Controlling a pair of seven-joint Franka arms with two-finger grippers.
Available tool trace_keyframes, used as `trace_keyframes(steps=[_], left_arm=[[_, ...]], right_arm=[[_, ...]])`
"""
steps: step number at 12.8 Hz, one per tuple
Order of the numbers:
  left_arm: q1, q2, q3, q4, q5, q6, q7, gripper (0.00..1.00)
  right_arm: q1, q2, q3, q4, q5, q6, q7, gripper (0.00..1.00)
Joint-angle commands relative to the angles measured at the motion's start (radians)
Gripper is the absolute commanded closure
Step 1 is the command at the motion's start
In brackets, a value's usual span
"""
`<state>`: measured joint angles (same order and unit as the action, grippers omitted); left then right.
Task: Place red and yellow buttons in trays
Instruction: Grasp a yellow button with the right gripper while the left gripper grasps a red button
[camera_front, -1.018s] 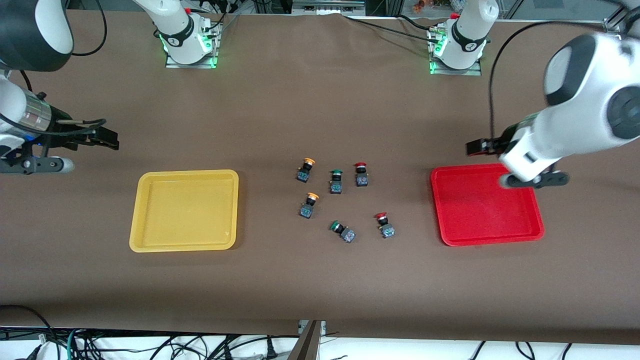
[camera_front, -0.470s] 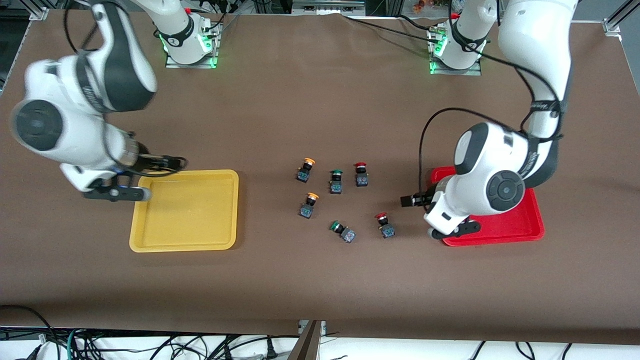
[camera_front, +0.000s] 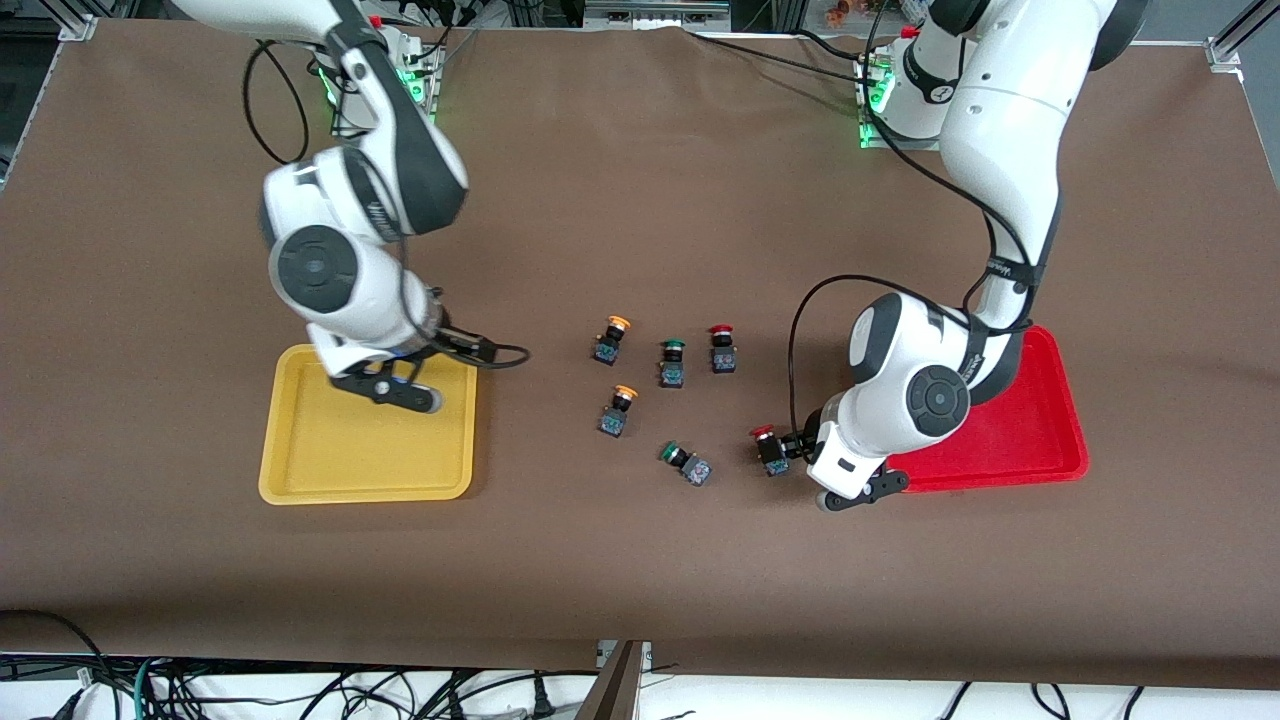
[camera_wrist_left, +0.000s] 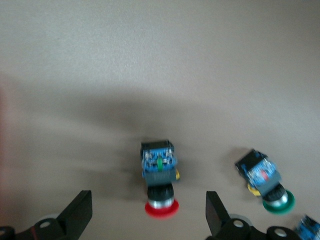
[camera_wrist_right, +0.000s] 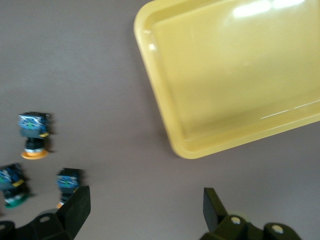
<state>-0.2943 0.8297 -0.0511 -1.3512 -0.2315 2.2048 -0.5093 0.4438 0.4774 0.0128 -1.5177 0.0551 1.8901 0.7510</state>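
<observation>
I should lower my left gripper before closing on the red button: its fingers are above the button in the left wrist view, with table showing between my fingertips.
Two yellow-capped buttons (camera_front: 611, 339) (camera_front: 619, 409) and two red-capped buttons (camera_front: 722, 347) (camera_front: 768, 450) lie mid-table between the yellow tray (camera_front: 300, 470) and the red tray (camera_front: 1040, 430). My left gripper (camera_front: 795, 445) is open at the red button nearer the camera. In the left wrist view that button (camera_wrist_left: 160, 180) lies between the spread fingers (camera_wrist_left: 80, 212), touching neither. My right gripper (camera_front: 485, 350) is open and empty over the yellow tray's corner toward the buttons. The right wrist view shows the tray (camera_wrist_right: 240, 75) and both yellow buttons (camera_wrist_right: 34, 135) (camera_wrist_right: 70, 182).
Two green-capped buttons (camera_front: 671, 361) (camera_front: 685, 462) lie among the others; one (camera_wrist_left: 265, 180) is close beside the left gripper's red button. The left arm's forearm hangs over part of the red tray. Both trays hold nothing.
Both arms swung in from the table's ends toward the middle. The left gripper came down to the nearer red button. The right gripper moved over the yellow tray's corner.
</observation>
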Motion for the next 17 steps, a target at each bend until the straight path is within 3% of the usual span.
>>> trace_keyframes(steps=[1, 5, 6, 7, 8, 9, 11, 12, 17], left_arm=[[-0.031, 0.052, 0.016, 0.043, -0.009, 0.033, -0.024, 0.0], [-0.051, 0.094, 0.019, 0.035, -0.008, 0.125, -0.029, 0.0], [-0.051, 0.097, 0.019, 0.034, -0.008, 0.13, -0.031, 0.11], [-0.051, 0.095, 0.019, 0.034, -0.009, 0.13, -0.031, 0.43], [-0.051, 0.094, 0.019, 0.035, -0.008, 0.13, -0.031, 0.63], [-0.054, 0.095, 0.02, 0.032, -0.008, 0.13, -0.031, 0.78], [-0.057, 0.092, 0.02, 0.029, -0.006, 0.121, -0.031, 0.94], [-0.054, 0.089, 0.02, 0.027, -0.006, 0.116, -0.028, 1.0], [0.019, -0.042, 0.027, 0.043, -0.005, -0.126, 0.003, 1.0]], right_arm=[[0.088, 0.062, -0.01, 0.01, 0.012, 0.079, 0.176, 0.0], [0.2, 0.141, -0.01, -0.033, 0.012, 0.251, 0.344, 0.0], [0.22, 0.164, -0.01, -0.041, 0.012, 0.292, 0.373, 0.0], [0.237, 0.187, -0.01, -0.041, 0.012, 0.32, 0.387, 0.0], [0.254, 0.204, -0.011, -0.041, 0.006, 0.343, 0.387, 0.0], [0.262, 0.223, -0.011, -0.041, -0.004, 0.371, 0.378, 0.0], [0.268, 0.25, -0.011, -0.041, -0.008, 0.423, 0.331, 0.0], [0.269, 0.259, -0.011, -0.041, -0.008, 0.431, 0.291, 0.0], [0.269, 0.293, -0.013, -0.05, -0.008, 0.471, 0.206, 0.0]])
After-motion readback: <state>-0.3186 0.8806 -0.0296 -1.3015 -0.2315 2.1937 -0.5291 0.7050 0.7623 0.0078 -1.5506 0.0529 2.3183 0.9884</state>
